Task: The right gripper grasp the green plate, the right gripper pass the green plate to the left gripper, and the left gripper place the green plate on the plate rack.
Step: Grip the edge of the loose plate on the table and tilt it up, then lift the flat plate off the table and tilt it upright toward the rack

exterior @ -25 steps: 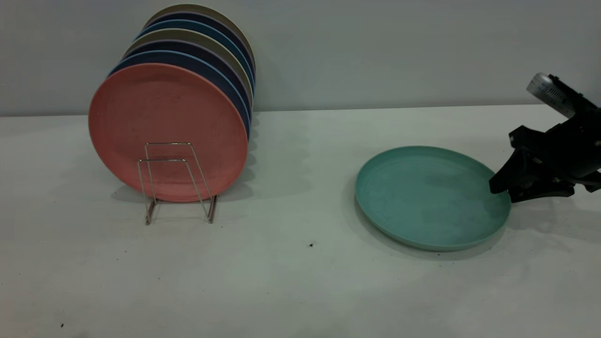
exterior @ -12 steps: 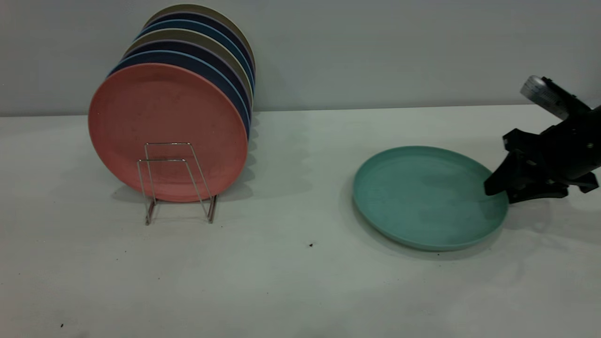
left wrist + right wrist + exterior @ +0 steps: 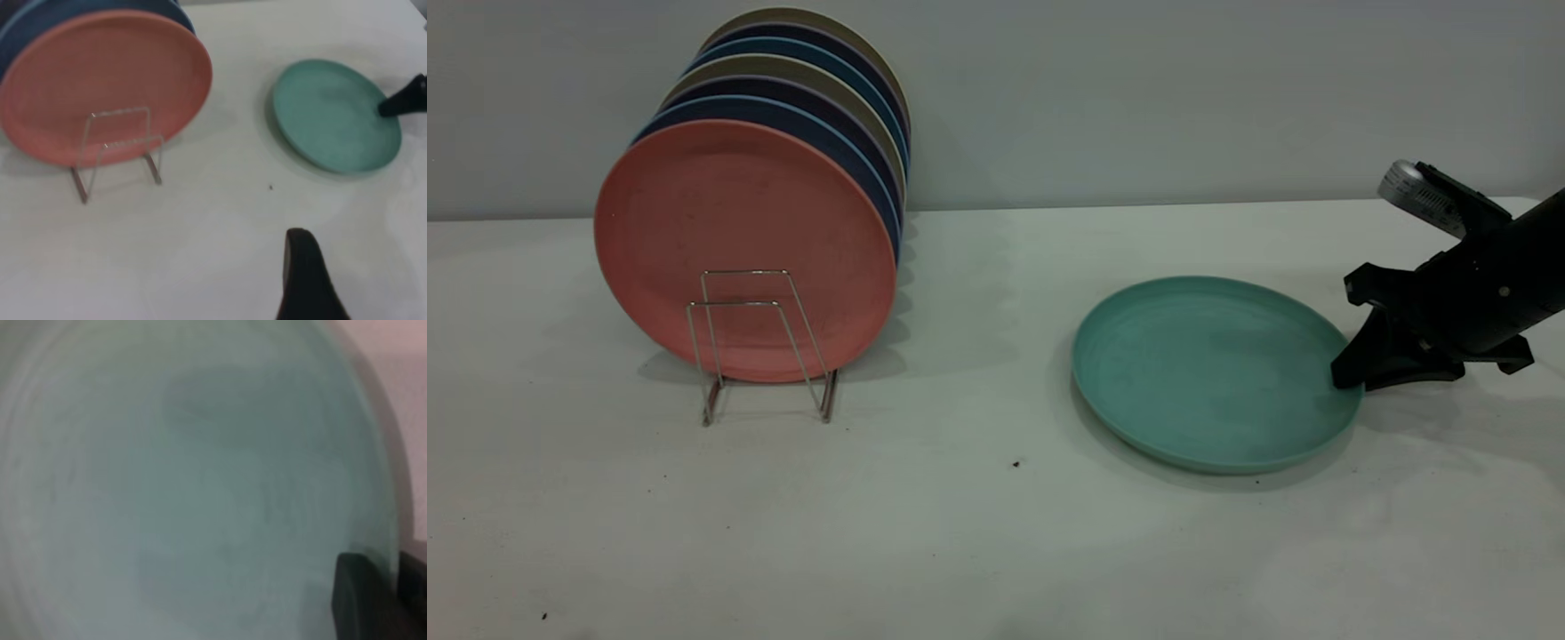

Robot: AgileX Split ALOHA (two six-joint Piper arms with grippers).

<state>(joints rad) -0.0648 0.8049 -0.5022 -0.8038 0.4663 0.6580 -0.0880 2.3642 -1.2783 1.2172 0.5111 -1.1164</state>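
Note:
The left gripper will next grab the green plate [image 3: 1209,373] by the rim away from the right gripper, so the green plate's rim is left free for the plate rack.
The green plate [image 3: 1209,373] lies flat on the white table, right of the middle. It also shows in the left wrist view [image 3: 333,113] and fills the right wrist view [image 3: 200,487]. My right gripper [image 3: 1343,373] is at the plate's right rim, low on the table, shut on the rim with one finger inside and one outside [image 3: 393,587]. The wire plate rack [image 3: 738,303] stands at the left, its front loops empty. Of my left gripper only one dark finger [image 3: 303,273] shows, above bare table and far from the plate.
A salmon-pink plate [image 3: 738,204] stands upright in the rack, with several dark blue and beige plates [image 3: 783,111] behind it. A grey wall runs behind the table. Small dark specks [image 3: 1016,463] lie between the rack and the green plate.
My right gripper has moved left, and the green plate has slid left across the table with it, towards the rack.

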